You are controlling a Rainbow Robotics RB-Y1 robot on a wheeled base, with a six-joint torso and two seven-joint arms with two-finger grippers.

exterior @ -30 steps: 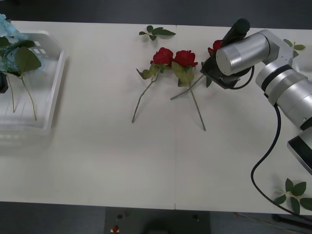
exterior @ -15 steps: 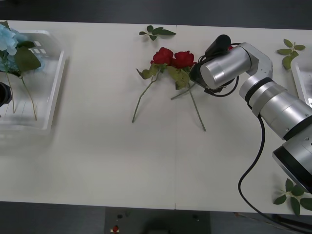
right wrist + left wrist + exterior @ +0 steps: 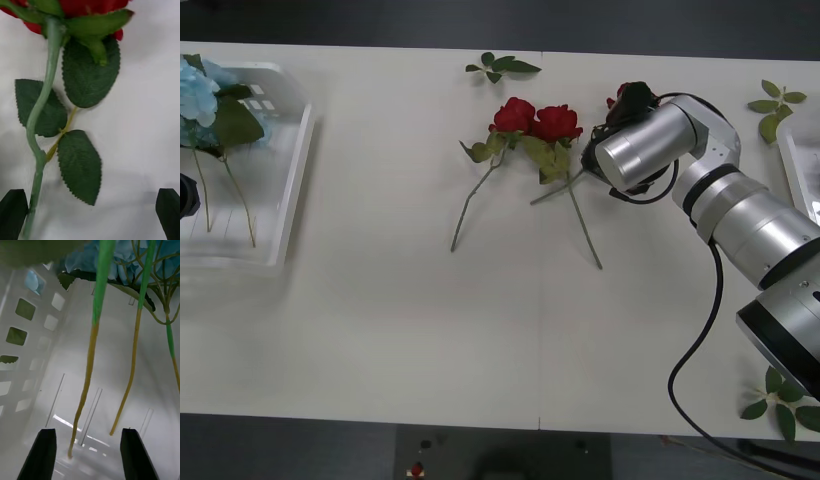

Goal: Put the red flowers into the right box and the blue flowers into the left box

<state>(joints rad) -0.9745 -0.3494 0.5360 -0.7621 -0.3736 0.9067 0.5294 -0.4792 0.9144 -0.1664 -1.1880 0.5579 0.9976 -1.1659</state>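
Observation:
My right gripper grabs the rose's green stem below the leaves next, since the soft red petals spread wide at the rose's head.
Two red flowers (image 3: pixel 515 115) (image 3: pixel 558 122) lie side by side at mid-table, stems spreading apart toward me. A third red flower (image 3: pixel 620 97) is mostly hidden behind my right arm's wrist (image 3: pixel 640 150), which hangs over it. In the right wrist view my right gripper (image 3: pixel 90 215) is open just above the table; that rose's stem (image 3: pixel 41 112) runs close beside one black finger (image 3: pixel 13 213), with its leaves between the fingers. The blue flowers (image 3: pixel 198 85) lie in the left box (image 3: pixel 292 190). My left gripper (image 3: pixel 89 455) is open inside it over their stems (image 3: pixel 90 363). The right box (image 3: pixel 802 165) shows as a rim.
Loose green leaf sprigs lie at the table's far edge (image 3: pixel 500 67), at the far right (image 3: pixel 772 104) and at the near right corner (image 3: pixel 780 395). A black cable (image 3: pixel 695 350) loops below my right arm. The table's near half is bare white surface.
My right arm swung left and lower over the third rose, then drew back slightly right. My left gripper shifted a little toward me in the left box. The red flowers have not moved.

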